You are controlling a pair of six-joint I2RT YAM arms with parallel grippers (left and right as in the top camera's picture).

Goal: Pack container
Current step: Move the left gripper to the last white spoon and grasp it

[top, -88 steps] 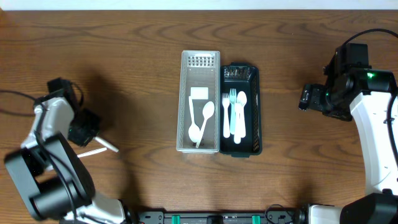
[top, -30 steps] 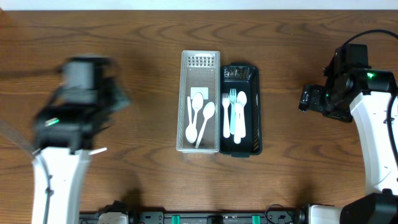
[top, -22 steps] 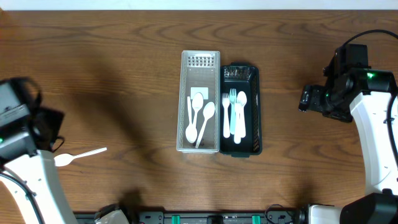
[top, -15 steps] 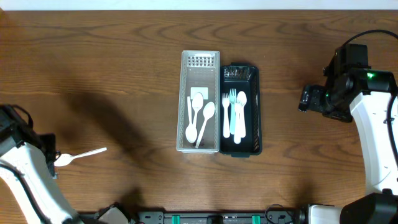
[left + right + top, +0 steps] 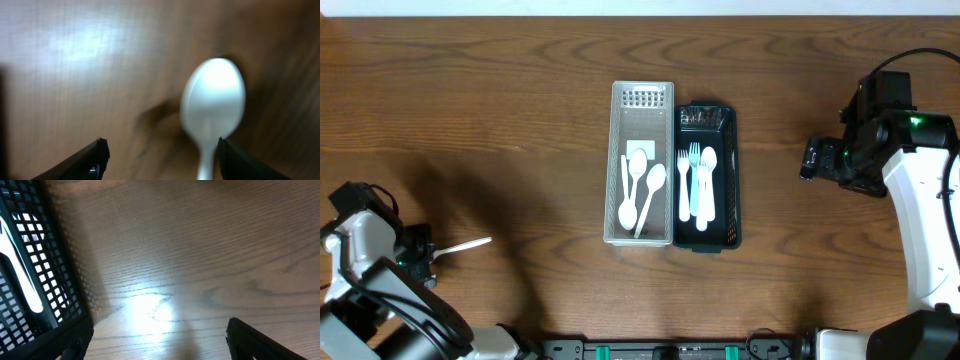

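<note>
I will next grab the white spoon by its neck, just behind its bowl, with my left gripper, to lay it lengthwise in the white container [image 5: 617, 150].
A white mesh container [image 5: 617, 150] stands mid-table with three white spoons [image 5: 640, 195] in it. Against its right side a black mesh container [image 5: 730, 150] holds white forks and a pale blue utensil [image 5: 696, 185]. One more white spoon [image 5: 468, 243] lies on the wood at the far left. My left gripper [image 5: 426, 254] is down over its bowl end. In the left wrist view the spoon [image 5: 214, 97] runs between the open jaws of the left gripper [image 5: 162, 155], close to the right finger [image 5: 242, 162]. My right gripper [image 5: 813, 158] [image 5: 160, 335] hangs open over bare wood right of the black container [image 5: 30, 270].
A white card [image 5: 640, 150] lies in the white container under the spoons. The table's front edge carries a black rail [image 5: 670, 350]. The left arm's shadow falls across the wood at the lower left.
A third spoon now lies in the white container. My left arm swung back to the lower left and came down over the loose spoon, jaws wider. The right arm stayed put.
</note>
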